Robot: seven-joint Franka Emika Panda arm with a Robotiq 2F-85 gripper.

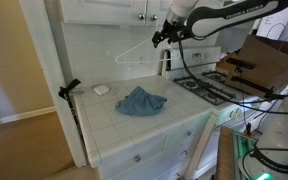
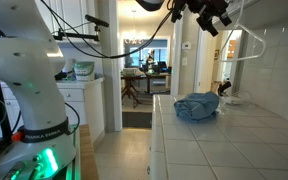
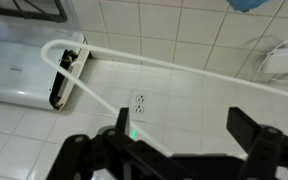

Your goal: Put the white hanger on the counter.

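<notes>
The gripper grabs the white hanger by its upper end next. That leaves the long bar free beneath the gripper, to lay it on the counter.
The white hanger (image 1: 134,50) is up in front of the tiled wall, above the back of the counter (image 1: 124,125). It also shows in the exterior view from the counter's end (image 2: 246,48). In the wrist view its long bar (image 3: 184,70) crosses the frame, and a thinner arm runs down to my left finger. My gripper (image 1: 160,38) is at the hanger's upper end, high above the counter (image 2: 234,140), and it shows in an exterior view (image 2: 216,25) too. The fingers (image 3: 184,125) are wide apart with nothing between them. The hanger's hook hangs from a cabinet door knob above.
A blue cloth (image 1: 141,101) lies crumpled on the counter and shows in an exterior view (image 2: 196,106). A small white object (image 1: 101,89) sits by the wall. The black-grated stove (image 1: 209,88) adjoins the counter. A cardboard box (image 1: 269,60) stands beyond. A wall outlet (image 3: 139,103) is in the tiles.
</notes>
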